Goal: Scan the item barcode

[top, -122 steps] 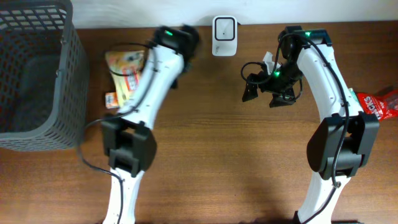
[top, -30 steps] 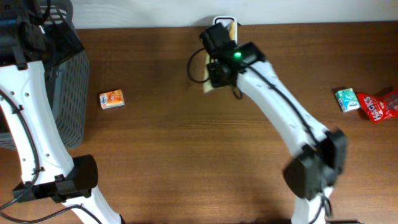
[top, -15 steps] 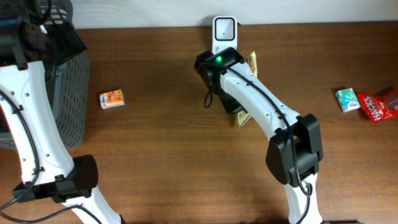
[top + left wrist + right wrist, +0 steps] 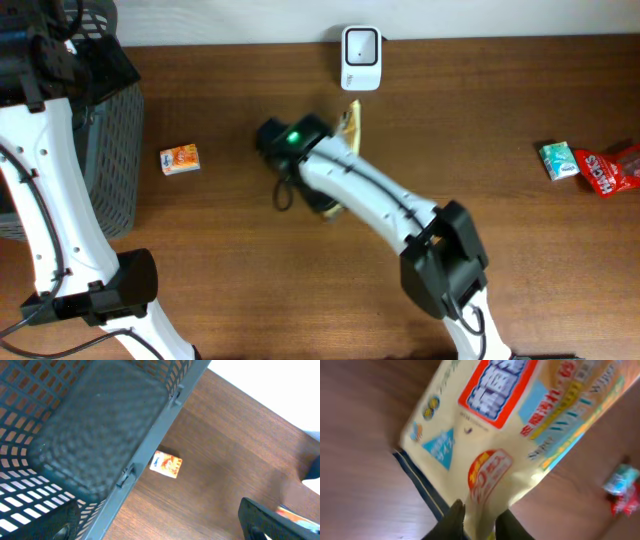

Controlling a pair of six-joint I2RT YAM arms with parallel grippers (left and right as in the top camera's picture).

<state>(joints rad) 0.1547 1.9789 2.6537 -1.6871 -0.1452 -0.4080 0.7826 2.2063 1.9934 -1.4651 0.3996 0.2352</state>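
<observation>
The opposite edge of the packet needs to stay open for handover and scanning, so the robot's left gripper will reach the packet and grab its free edge (image 4: 353, 112) (image 4: 294, 514).
The item is a yellow snack packet (image 4: 520, 425) with red, blue and orange print. It shows edge-on beside the right arm in the overhead view (image 4: 349, 119), some way in front of the white barcode scanner (image 4: 360, 45). My right gripper (image 4: 481, 516) is shut on the packet's lower edge, one dark finger on each side, about a hand's width above the brown table. My left gripper (image 4: 160, 530) stands wide open over the rim of the grey mesh basket (image 4: 150, 445), at the far left of the overhead view (image 4: 70, 60), with nothing between its fingers.
A small orange box (image 4: 180, 158) lies on the table right of the basket (image 4: 115, 160); it also shows in the left wrist view (image 4: 166, 464). A green packet (image 4: 557, 160) and a red packet (image 4: 610, 168) lie at the right edge.
The right arm now has the packet, which has come right, from near the basket to the middle of the table. The left arm has risen and moved left over the basket, and its gripper has opened.
</observation>
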